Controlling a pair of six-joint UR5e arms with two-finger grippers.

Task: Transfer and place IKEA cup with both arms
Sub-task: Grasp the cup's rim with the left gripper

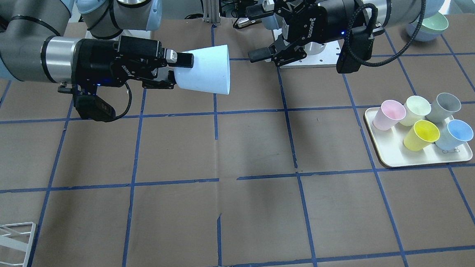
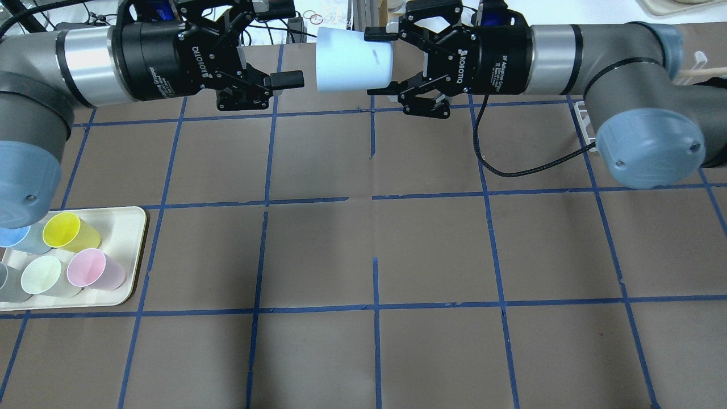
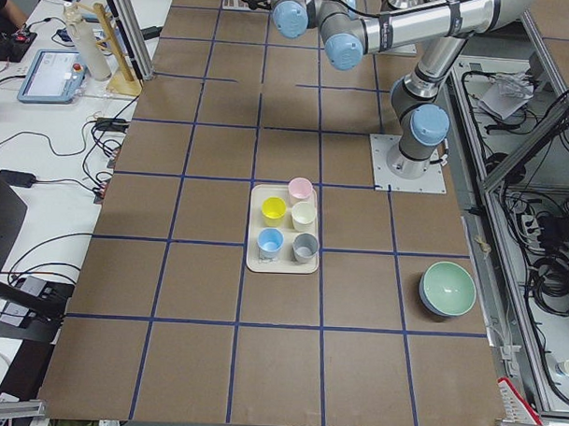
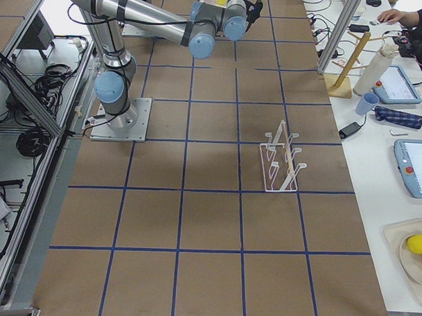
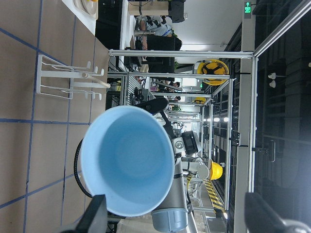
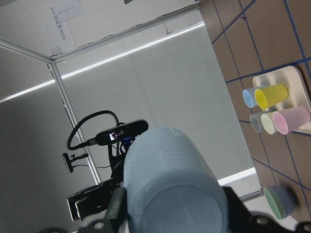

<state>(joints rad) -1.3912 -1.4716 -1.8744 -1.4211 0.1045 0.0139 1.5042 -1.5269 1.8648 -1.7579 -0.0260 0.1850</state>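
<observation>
The pale blue cup is in my right gripper. My left gripper should next grab its rim to take the cup over for the cream tray.
The pale blue IKEA cup hangs on its side above the table's far middle, also in the overhead view. My right gripper is shut on its narrow base end. The cup's wide mouth points at my left gripper, which is open and empty, a short gap from the rim. The left wrist view looks into the cup's bright blue inside. The right wrist view shows the cup's base between the jaws.
A cream tray on my left side holds a pink cup, a yellow cup, a second blue cup, a pale green one and a grey one. A white wire rack stands on my right side. A green bowl sits near the left base.
</observation>
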